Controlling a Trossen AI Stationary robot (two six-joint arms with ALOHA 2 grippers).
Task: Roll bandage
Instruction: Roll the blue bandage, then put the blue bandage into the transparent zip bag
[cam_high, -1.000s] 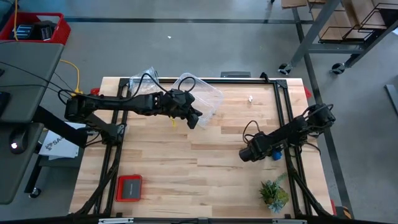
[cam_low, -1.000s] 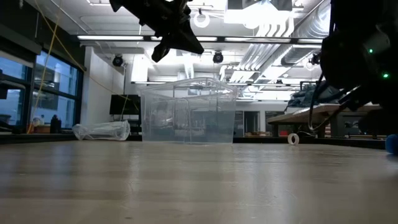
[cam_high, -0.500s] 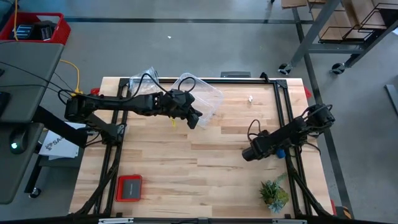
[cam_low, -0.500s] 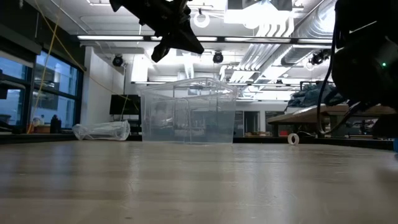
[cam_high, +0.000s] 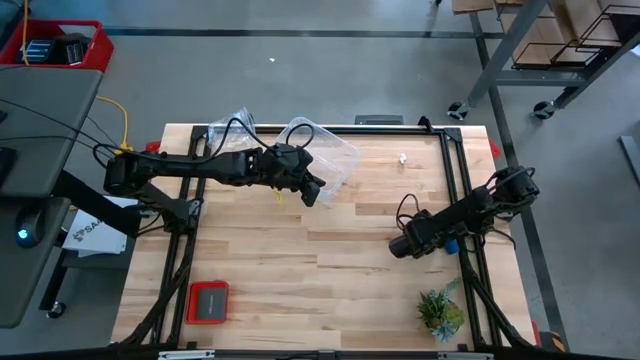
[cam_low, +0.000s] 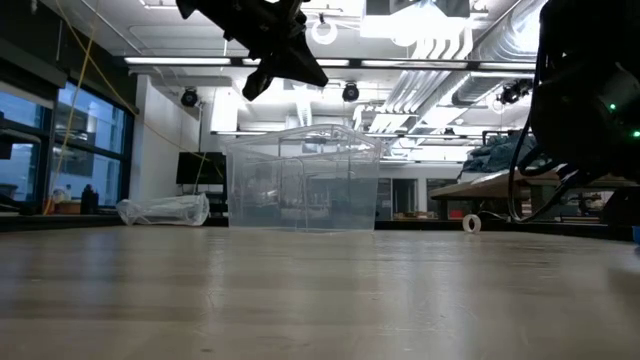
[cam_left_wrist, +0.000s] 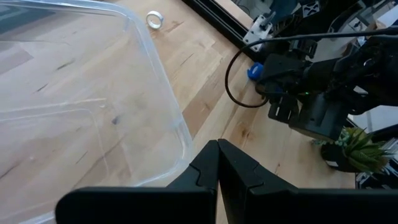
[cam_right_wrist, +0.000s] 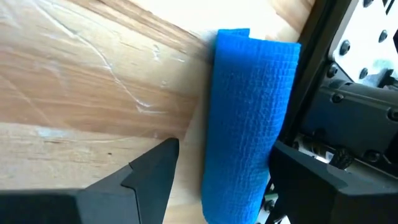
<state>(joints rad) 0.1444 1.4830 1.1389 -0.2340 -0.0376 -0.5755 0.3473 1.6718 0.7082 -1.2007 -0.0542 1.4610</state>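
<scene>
The robot's right gripper should hold the blue bandage by its long sides, so that the blue bandage's folded end (cam_right_wrist: 256, 42) stays free to go into the transparent zip bag first.
The bandage (cam_right_wrist: 249, 112) is a compact bright blue roll. It lies on its side on the wooden table, close to the black frame rail at the right edge, and a patch of blue (cam_high: 449, 244) shows under my right arm in the high view. My right gripper (cam_right_wrist: 225, 148) is open and tipped down over the roll, with one finger on each side of it. My left gripper (cam_high: 312, 192) is shut with nothing in it. It hangs in the air above the near edge of the clear plastic tub (cam_high: 325, 160). My right gripper stands astride the roll from above. One finger (cam_right_wrist: 152, 168) is clearly apart from the roll. The other finger (cam_right_wrist: 311, 171) lies close along the roll's side (cam_right_wrist: 273, 130), and I cannot tell whether it touches. The roll rests on the table.
The clear tub (cam_low: 300, 180) stands at the far middle of the table, with a crumpled clear bag (cam_high: 235, 125) to its left. A white tape ring (cam_high: 402, 158) lies at the far right, a small plant (cam_high: 440, 312) at the near right and a red flat case (cam_high: 208, 302) at the near left.
My right arm has drawn a little toward the table's right edge over the roll, and its wrist has rolled slightly. The jaws stay open. The roll has moved slightly the same way.
</scene>
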